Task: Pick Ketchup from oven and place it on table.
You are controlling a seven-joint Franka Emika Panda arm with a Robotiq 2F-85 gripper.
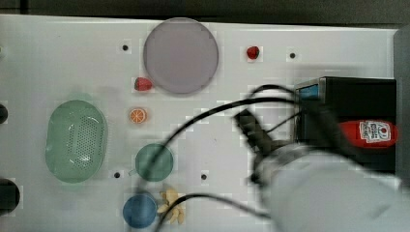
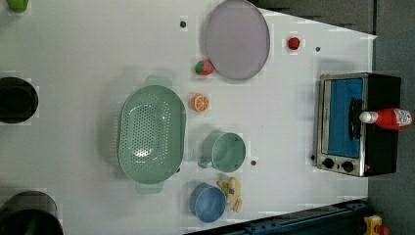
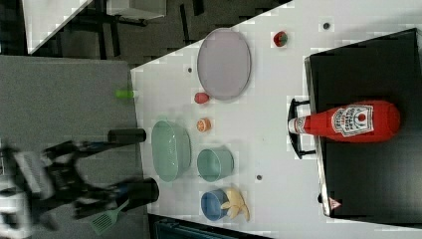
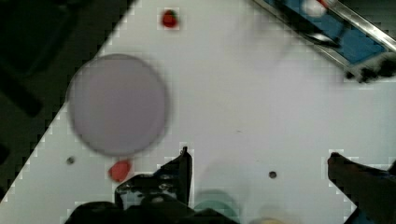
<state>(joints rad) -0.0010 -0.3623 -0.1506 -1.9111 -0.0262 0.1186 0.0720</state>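
Note:
The ketchup needs to move from the oven to the table. My gripper will grab it next by its red body [image 2: 394, 117].
The ketchup [image 1: 372, 133] is a red bottle with a white cap, lying on its side on the black top of the oven [image 1: 358, 92]. In the left view the ketchup [image 2: 391, 118] points its cap over the oven's blue glass door [image 2: 342, 98]. The right view has the ketchup [image 3: 348, 121] across the oven top [image 3: 368, 55]. My arm [image 1: 329, 193] reaches in from the top view's lower right and covers part of the oven. In the wrist view my gripper [image 4: 259, 156] is open and empty above the white table [image 4: 243, 93], apart from the oven [image 4: 359, 44].
On the table [image 1: 72, 58] are a grey plate [image 1: 180, 55], two strawberries [image 1: 143, 84] [image 1: 252, 52], an orange slice [image 1: 138, 115], a green colander [image 1: 76, 140], a teal cup [image 1: 153, 162], a blue cup [image 1: 139, 210] and yellow pieces [image 1: 171, 205]. Black cables [image 1: 212, 113] hang over the middle.

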